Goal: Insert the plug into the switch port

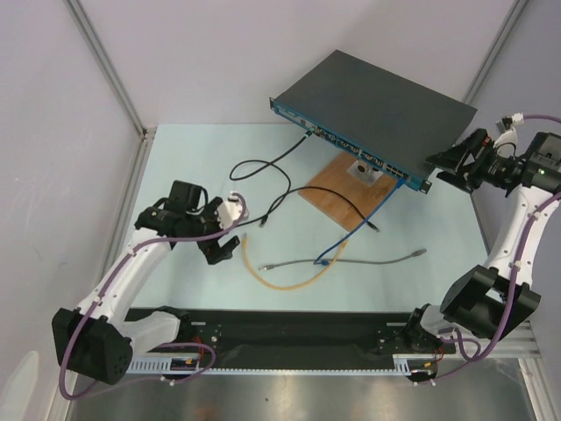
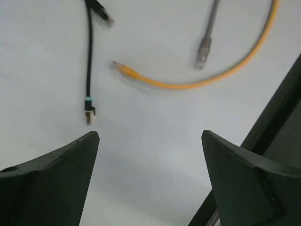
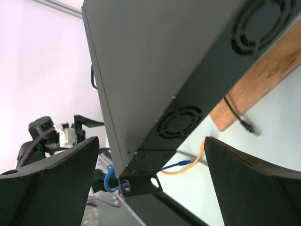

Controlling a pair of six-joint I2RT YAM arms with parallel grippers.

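The plug needs to stay free for my right gripper to grab and insert. My left gripper needs to grab the yellow cable just behind its plug (image 1: 244, 248) (image 2: 143, 78).
The switch (image 1: 377, 96) is a flat dark grey box at the back right, its teal front face (image 1: 351, 145) facing the table's middle. A black cable and a blue cable (image 1: 368, 219) run from that face. My left gripper (image 1: 219, 235) is open and empty above the table. In the left wrist view a loose black plug (image 2: 88, 115) with a teal band lies just ahead of the left gripper (image 2: 150, 136). My right gripper (image 1: 447, 167) is open beside the switch's right front corner. In the right wrist view the switch's side (image 3: 188, 117) lies between that gripper's fingers (image 3: 244, 188), not touched.
A brown wooden board (image 1: 337, 193) lies under the switch's front edge. A yellow cable (image 1: 280, 282), a grey cable (image 1: 377, 260) and another black cable's plug (image 1: 375, 228) lie loose mid-table. The left wrist view shows the yellow plug (image 2: 123, 69) and the grey plug (image 2: 203, 54).
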